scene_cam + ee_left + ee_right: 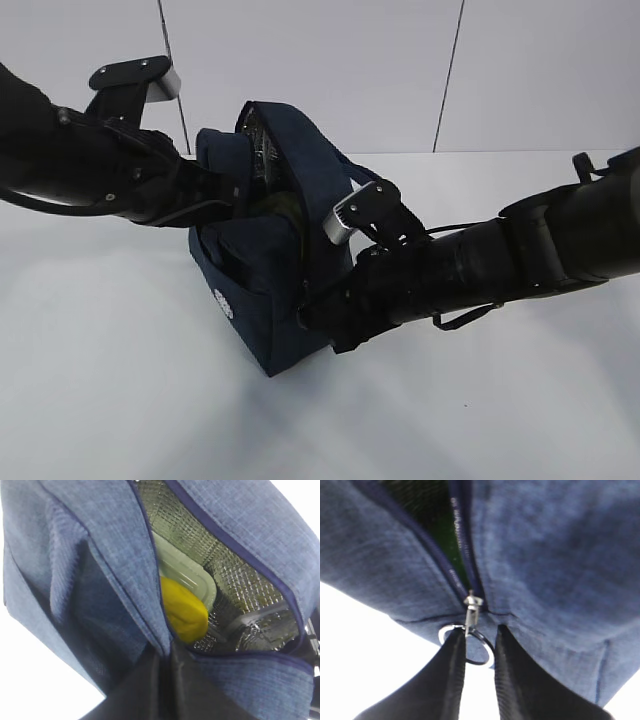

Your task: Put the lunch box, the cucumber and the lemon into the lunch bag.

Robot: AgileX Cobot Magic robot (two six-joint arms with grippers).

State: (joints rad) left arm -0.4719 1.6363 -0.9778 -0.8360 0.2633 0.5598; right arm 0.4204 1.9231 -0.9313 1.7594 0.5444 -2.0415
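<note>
The slider (473, 601) sits tight between the zipper's fabric edges, so my right gripper will next grab the metal zipper pull by its free-hanging ring (469, 645).
The dark navy lunch bag (270, 270) stands in the middle of the white table with its top partly unzipped. Inside it, in the left wrist view, the yellow lemon (184, 611) lies against the pale green lid of the lunch box (186, 574), with silver lining around both. Dark green of the cucumber (442, 537) shows through the zipper slit. My left gripper (167, 655) is shut on the fabric edge of the bag's opening. My right gripper (480, 630) is at the zipper's end, jaws apart, with the metal ring pull (470, 642) between the fingertips.
Both black arms reach in from the sides and meet at the bag (75, 580). The white tabletop (120, 400) lies around it, with a pale panelled wall (320, 60) behind.
</note>
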